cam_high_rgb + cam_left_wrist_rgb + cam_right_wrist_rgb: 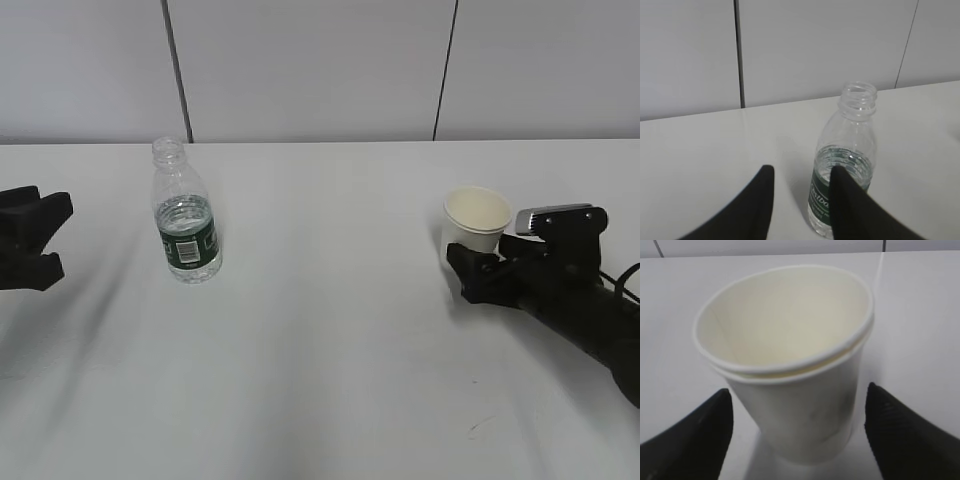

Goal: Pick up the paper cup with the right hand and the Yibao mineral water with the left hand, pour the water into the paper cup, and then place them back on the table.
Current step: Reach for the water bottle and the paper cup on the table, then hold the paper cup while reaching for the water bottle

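The right gripper grips the cup by its lower side next, and the paper cup's open rim (pixel 478 209) stays free to receive the water.
The paper cup (pixel 477 222) stands upright and empty on the white table (pixel 320 360) at the right. In the right wrist view the cup (pixel 790 365) shows a double rim and fills the gap between my right gripper's fingers. The right gripper (pixel 462 272) (pixel 799 407) is open, one finger on each side of the cup's lower wall with a gap on both sides. The Yibao mineral water (pixel 186 220), capless and partly filled, stands upright at the left. My left gripper (pixel 52 240) (pixel 802 177) is open and empty, short of the bottle (pixel 847 150), which sits ahead and slightly right.
A grey panelled wall (pixel 320 70) runs along the table's far edge. A small dark scuff mark (pixel 482 428) lies on the table at the front right. Black cables (pixel 628 275) trail from the right arm.
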